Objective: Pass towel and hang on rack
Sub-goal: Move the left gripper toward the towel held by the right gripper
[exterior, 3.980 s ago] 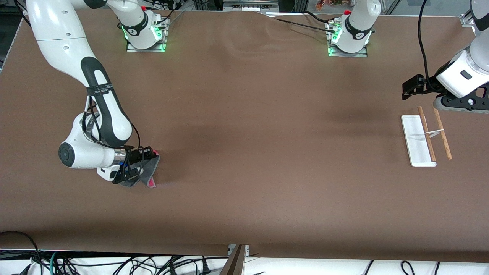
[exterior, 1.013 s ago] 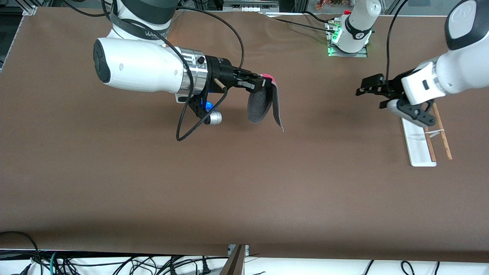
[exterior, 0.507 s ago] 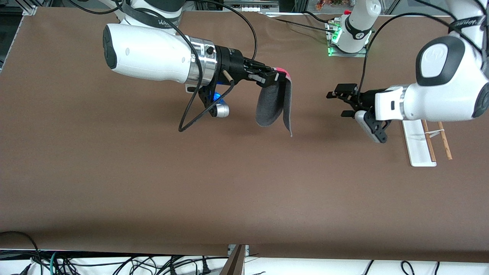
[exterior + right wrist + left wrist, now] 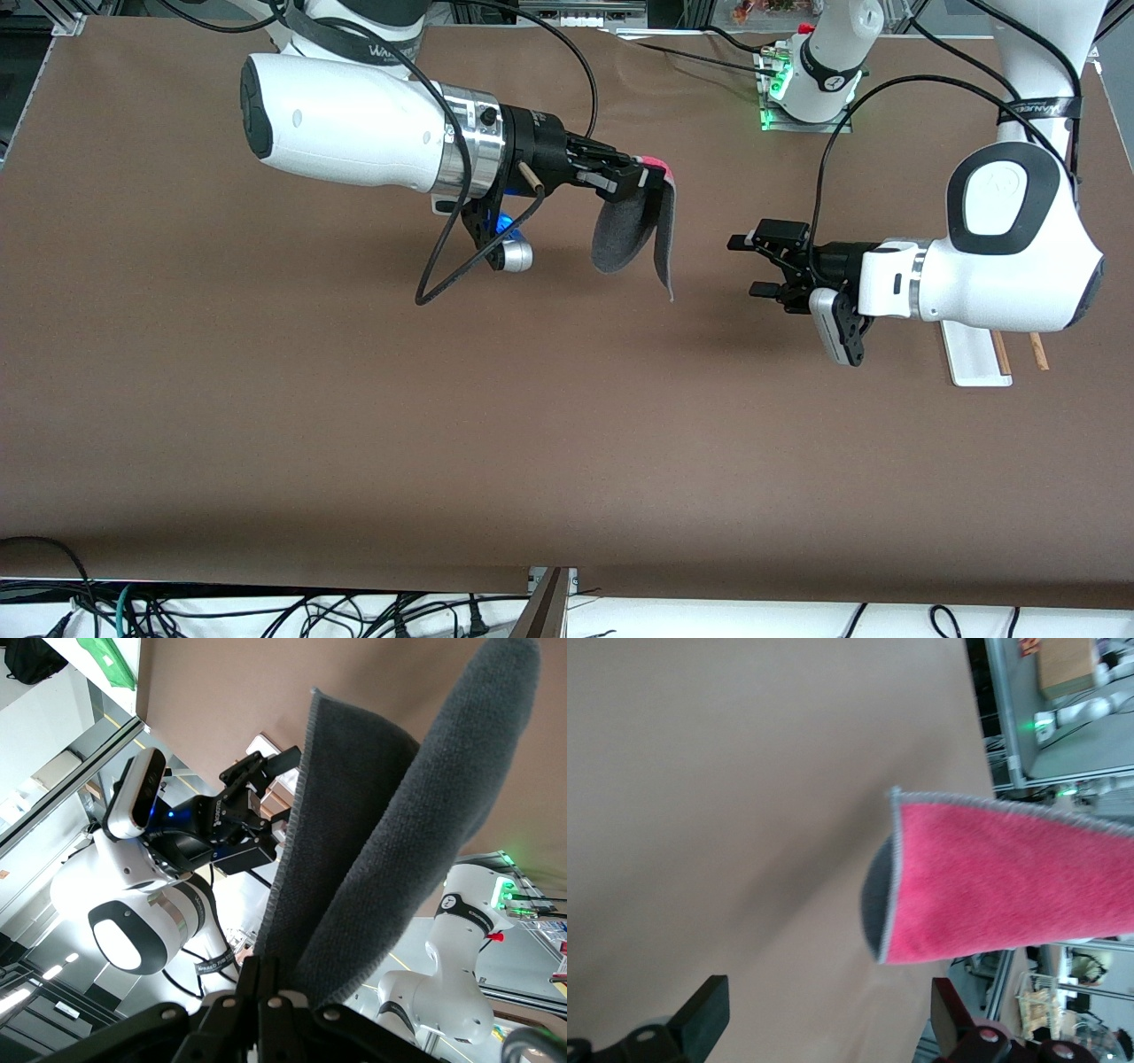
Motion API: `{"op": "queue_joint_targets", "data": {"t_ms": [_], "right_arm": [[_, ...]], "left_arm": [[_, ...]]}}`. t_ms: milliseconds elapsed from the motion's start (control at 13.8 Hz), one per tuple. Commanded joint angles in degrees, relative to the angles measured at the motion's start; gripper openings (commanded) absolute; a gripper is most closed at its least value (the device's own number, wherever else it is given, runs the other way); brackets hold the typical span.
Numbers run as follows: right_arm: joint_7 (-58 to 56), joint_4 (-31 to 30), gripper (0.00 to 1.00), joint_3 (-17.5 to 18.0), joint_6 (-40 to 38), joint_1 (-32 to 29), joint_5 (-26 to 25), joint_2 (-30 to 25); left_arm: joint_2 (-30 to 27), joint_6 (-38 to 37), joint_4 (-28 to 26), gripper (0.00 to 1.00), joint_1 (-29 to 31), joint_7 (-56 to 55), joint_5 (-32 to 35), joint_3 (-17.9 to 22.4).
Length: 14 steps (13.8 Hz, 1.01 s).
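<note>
The towel should hang on the rack, so I should next grab it with my left gripper by its grey hemmed edge.
The towel, dark grey with a pink-red inner side, hangs folded from my right gripper, which is shut on its top edge above the middle of the table. In the right wrist view the grey towel hangs from the shut right gripper. My left gripper is open and empty, level with the towel's lower part and a short gap from it. In the left wrist view the towel's pink side is ahead of the open left gripper. The rack is mostly hidden under the left arm.
The left arm's base plate with green lights stands at the table's edge farthest from the front camera. A black cable loops down from the right wrist. The left arm's gripper also shows in the right wrist view.
The right gripper lifted the towel from the right arm's end of the table to over its middle and now holds still. The left gripper, open, has moved from the rack toward the towel.
</note>
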Motion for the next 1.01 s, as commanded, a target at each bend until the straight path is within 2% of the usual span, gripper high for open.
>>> {"op": "queue_joint_targets", "data": {"t_ms": [0, 217, 579, 796, 941], "right_arm": [[1.0, 0.3, 0.00, 0.4, 0.5, 0.0, 0.4, -0.3], [1.0, 0.3, 0.00, 0.4, 0.6, 0.0, 0.3, -0.3], [0.9, 0.3, 0.00, 0.4, 0.5, 0.0, 0.3, -0.3], [1.0, 0.3, 0.00, 0.3, 0.5, -0.1, 0.2, -0.3], [0.9, 0.3, 0.00, 0.3, 0.5, -0.1, 0.2, -0.3]], "left_arm": [[4.3, -1.0, 2.4, 1.00, -0.3, 10.2, -6.6, 0.3], [8.1, -0.9, 2.5, 0.99, -0.3, 23.5, -13.4, 0.3], [12.1, -0.1, 5.5, 0.95, -0.4, 28.1, -20.9, 0.3], [12.7, -0.3, 6.0, 0.93, -1.2, 29.7, -26.0, 0.2], [12.6, -0.3, 6.0, 0.91, -2.4, 30.1, -26.8, 0.2]]}}
